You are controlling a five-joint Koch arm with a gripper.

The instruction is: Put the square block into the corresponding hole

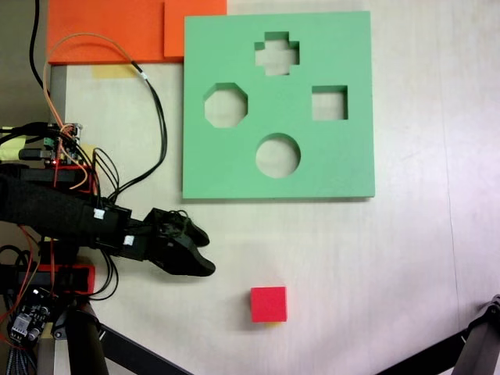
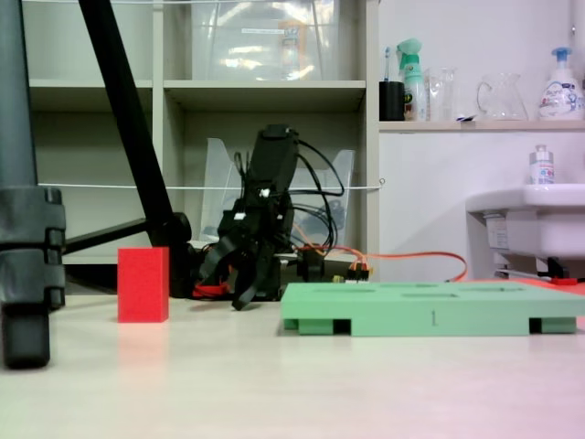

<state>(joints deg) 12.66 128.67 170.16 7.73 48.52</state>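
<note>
Next, my gripper picks up the red square block by its opposite sides to fit it into the square hole.
The square block point(image 1: 268, 304), a small red foam cube, rests on the pale table in front of the green foam board point(image 1: 344, 164); in the low fixed view the block point(image 2: 143, 284) stands left of the board point(image 2: 430, 315). The corresponding hole point(image 1: 330, 103) is the square cutout at the board's right, and it has nothing in it. My black gripper point(image 1: 208, 251) is left of the cube and a little farther back, apart from it and below the board's lower left corner. Its jaws stand apart, holding nothing. The low view has the gripper point(image 2: 226, 291) pointing down just above the table.
Cross point(image 1: 276, 53), octagon point(image 1: 226, 105) and round point(image 1: 278, 155) cutouts share the board. Orange foam slabs point(image 1: 109, 31) lie at the top left. Cables and electronics point(image 1: 62, 141) crowd the left edge. Tripod legs point(image 1: 478, 344) stand at the bottom corners, one of them point(image 2: 27, 265) close in the low view.
</note>
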